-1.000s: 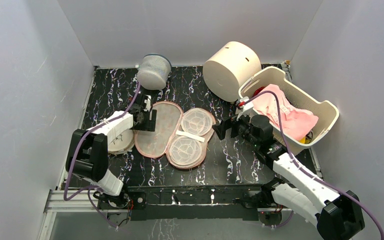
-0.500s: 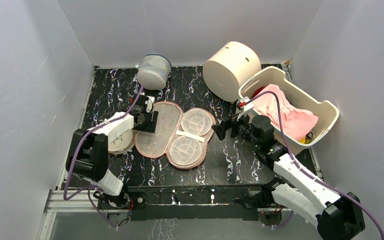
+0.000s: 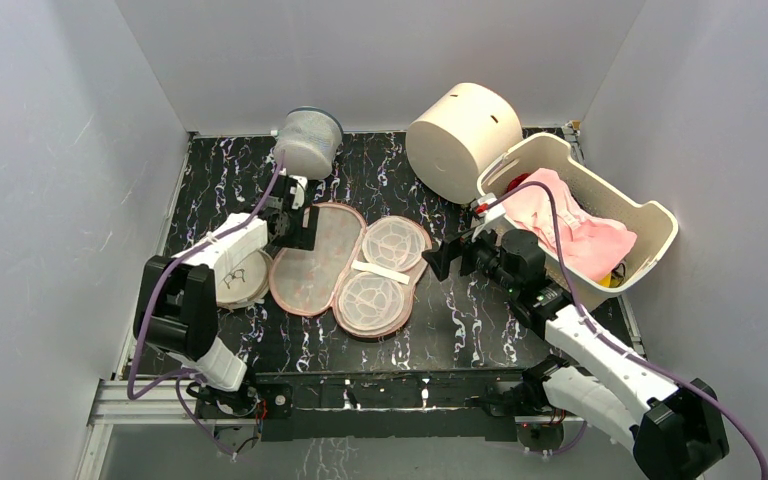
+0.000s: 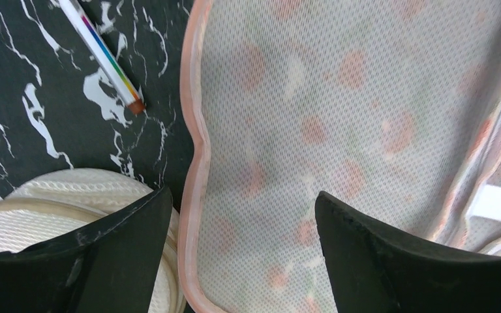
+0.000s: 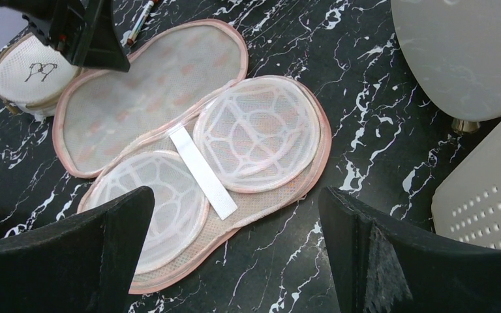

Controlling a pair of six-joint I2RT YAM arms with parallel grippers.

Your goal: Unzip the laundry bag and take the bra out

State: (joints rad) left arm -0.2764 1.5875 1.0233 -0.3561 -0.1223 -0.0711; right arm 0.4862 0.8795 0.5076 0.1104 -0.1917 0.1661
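Note:
My left gripper lowers and only then closes on the pink zip edge (image 4: 196, 184), since its fingers hover above the flat mesh in the left wrist view.
The laundry bag (image 3: 350, 270) lies unzipped and spread flat in the middle of the table. Its left half (image 5: 143, 91) is mesh with pink motifs. Its right half (image 5: 254, 130) shows two translucent domes and a white strap (image 5: 202, 173), with no garment in them. My left gripper (image 3: 295, 228) is open and low over the bag's upper left edge; in its wrist view the fingers straddle the pink rim (image 4: 192, 195), holding nothing (image 4: 241, 248). My right gripper (image 3: 450, 258) stands open and empty (image 5: 235, 254) right of the bag. A soft pink garment (image 3: 570, 225), apparently a shirt, lies in the white basket.
The white basket (image 3: 650, 215) stands at the right, a beige drum (image 3: 463, 135) behind it. A grey mesh cylinder (image 3: 308, 142) is at the back left. A round beige disc (image 3: 238, 280) lies against the bag's left edge. A thin pen (image 4: 104, 59) rests behind the disc.
My left gripper has shifted a little toward the back of the table and its jaws have widened, uncovering more of the disc. The right arm has barely moved.

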